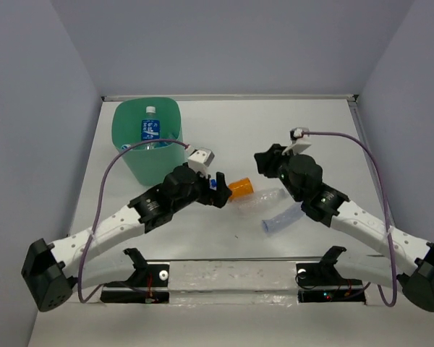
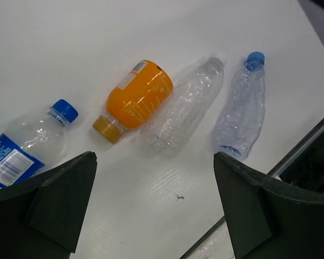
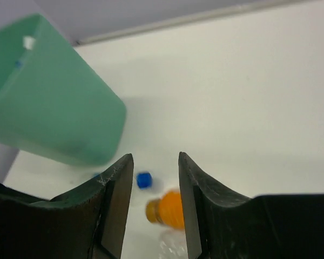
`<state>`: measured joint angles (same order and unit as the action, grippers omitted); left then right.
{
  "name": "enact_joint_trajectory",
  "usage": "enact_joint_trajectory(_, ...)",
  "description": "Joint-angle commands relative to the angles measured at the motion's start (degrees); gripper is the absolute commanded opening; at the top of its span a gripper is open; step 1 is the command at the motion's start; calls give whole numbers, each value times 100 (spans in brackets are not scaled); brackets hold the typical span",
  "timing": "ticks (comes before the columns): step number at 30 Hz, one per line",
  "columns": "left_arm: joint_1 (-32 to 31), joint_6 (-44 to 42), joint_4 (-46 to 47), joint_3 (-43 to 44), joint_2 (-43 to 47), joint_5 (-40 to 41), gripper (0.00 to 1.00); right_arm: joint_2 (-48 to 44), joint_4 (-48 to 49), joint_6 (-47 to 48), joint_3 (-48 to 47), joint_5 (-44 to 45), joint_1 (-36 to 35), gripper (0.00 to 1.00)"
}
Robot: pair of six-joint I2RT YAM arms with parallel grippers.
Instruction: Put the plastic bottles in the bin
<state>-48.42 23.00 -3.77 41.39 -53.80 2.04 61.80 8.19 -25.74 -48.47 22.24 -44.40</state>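
Observation:
The clear bottle's base should stay free to go into the bin (image 1: 134, 152) first, so I should grab the bottle with my left gripper across its upper body near the neck end (image 1: 270, 197).
The mint-green bin (image 1: 134, 152) stands at the back left with a blue-labelled bottle (image 1: 150, 129) inside it. On the table lie an orange bottle (image 1: 240, 189), a clear white-capped bottle (image 1: 266, 198) and a crumpled blue-capped bottle (image 1: 282, 219). My left gripper (image 1: 218, 191) is open and empty, just left of the orange bottle. Its wrist view shows the orange bottle (image 2: 137, 100), the white-capped bottle (image 2: 183, 110), the blue-capped bottle (image 2: 242, 108) and a blue-labelled bottle (image 2: 21, 145) beyond the open gripper (image 2: 156, 216). My right gripper (image 1: 265, 160) is open and empty above the table; its wrist view (image 3: 155, 159) shows the bin (image 3: 48, 121) and the orange bottle (image 3: 170, 210).
Grey walls close in the white table on three sides. A rail (image 1: 231, 271) with two arm mounts runs along the near edge. A purple cable (image 1: 119, 163) loops from each arm. The bin is blurred in the right wrist view.

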Motion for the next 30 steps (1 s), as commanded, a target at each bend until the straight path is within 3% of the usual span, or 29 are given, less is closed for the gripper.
enact_joint_trajectory(1, -806, -559, 983, 589, -849, 551, 99, -896, -1344, -1107, 908, 1018, 194, 46)
enact_joint_trajectory(2, -939, -856, 1036, 912, -1312, 569, 99, -1289, -1685, -1179, 1127, 1385, 247, 56)
enact_joint_trajectory(6, -1362, -1691, 1097, 1731, -2414, 184, 99, -1715, -2364, -1512, 1436, 1872, 774, 76)
enact_joint_trajectory(11, -1380, -2500, 1397, 2609, -3794, -178, 99, -2030, -2752, -1821, 1630, 1705, 1608, 77)
enact_joint_trajectory(17, -1380, -2810, 835, 3507, -5068, -363, 99, -2927, -2883, -1645, 1692, 1678, 1839, 72)
enact_joint_trajectory(22, -1328, -2784, 808, 3789, -5439, -292, 99, -3402, -3261, -1706, 1665, 1460, 1839, 72)
enact_joint_trajectory(30, -1328, -2819, 597, 3930, -5914, -327, 99, -3166, -4351, -2392, 1525, 1081, 1839, 84)
